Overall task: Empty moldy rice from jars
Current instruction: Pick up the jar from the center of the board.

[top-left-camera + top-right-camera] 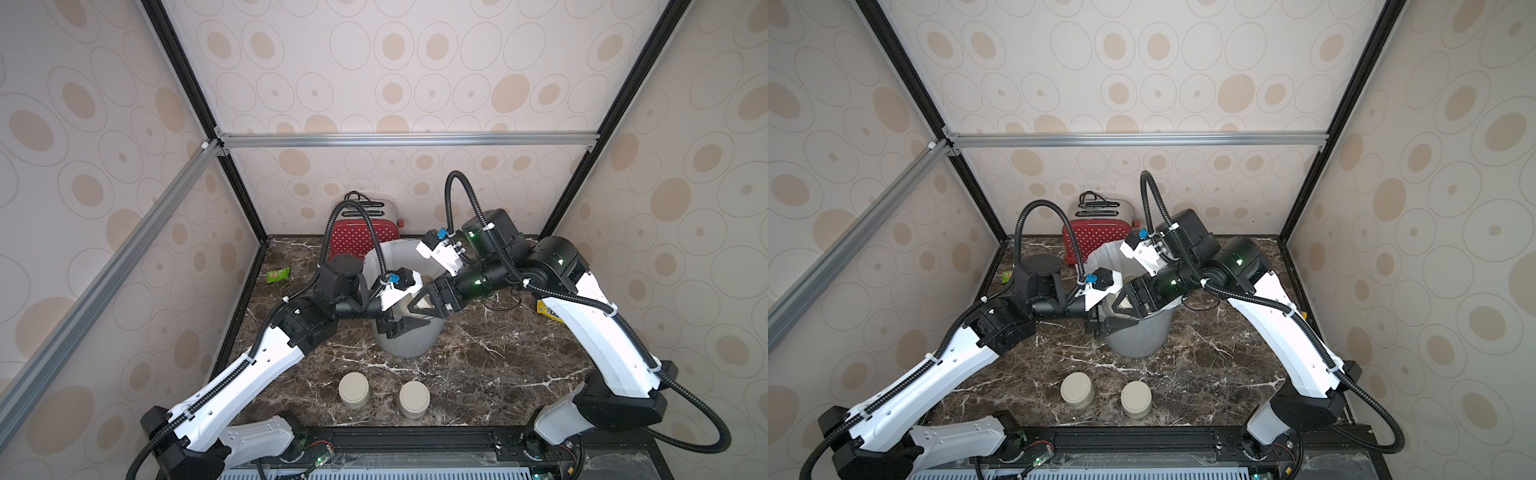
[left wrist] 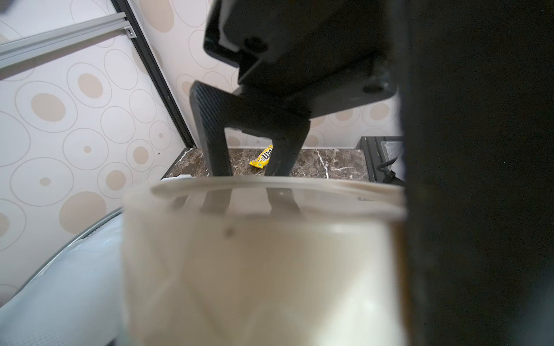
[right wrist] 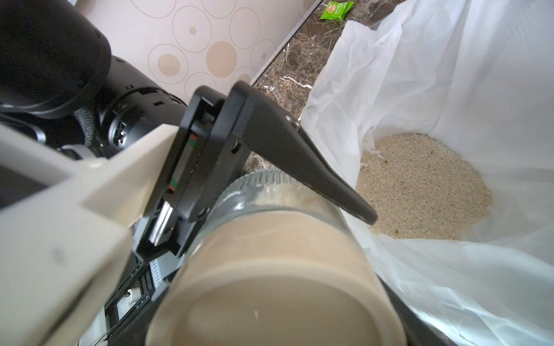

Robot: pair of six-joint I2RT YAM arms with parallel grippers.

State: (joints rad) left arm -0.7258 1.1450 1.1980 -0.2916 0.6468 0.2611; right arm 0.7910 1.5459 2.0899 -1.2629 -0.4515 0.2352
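Observation:
My left fingers reach past the glass body's edge and would hold the jar, so my right gripper should open its fingers.
A glass jar (image 3: 269,191) with a beige lid (image 3: 278,269) lies on its side over the grey bin (image 1: 407,345) with its white liner (image 3: 449,75). My left gripper (image 1: 405,322) is shut on the jar's glass body; one of its fingers (image 3: 284,149) lies along the glass. My right gripper (image 1: 426,305) is shut on the lid, and its fingers (image 2: 212,134) reach over the jar's (image 2: 254,269) far end. Moldy rice (image 3: 284,193) shows inside the glass. More rice (image 3: 419,185) lies at the bottom of the liner. Two lidded jars (image 1: 354,390) (image 1: 414,399) stand near the front edge.
A red dotted toaster (image 1: 365,237) stands behind the bin at the back wall. A green packet (image 1: 277,274) lies at the back left and a yellow packet (image 1: 548,309) at the right under my right arm. A thin black cable (image 1: 503,305) loops right of the bin.

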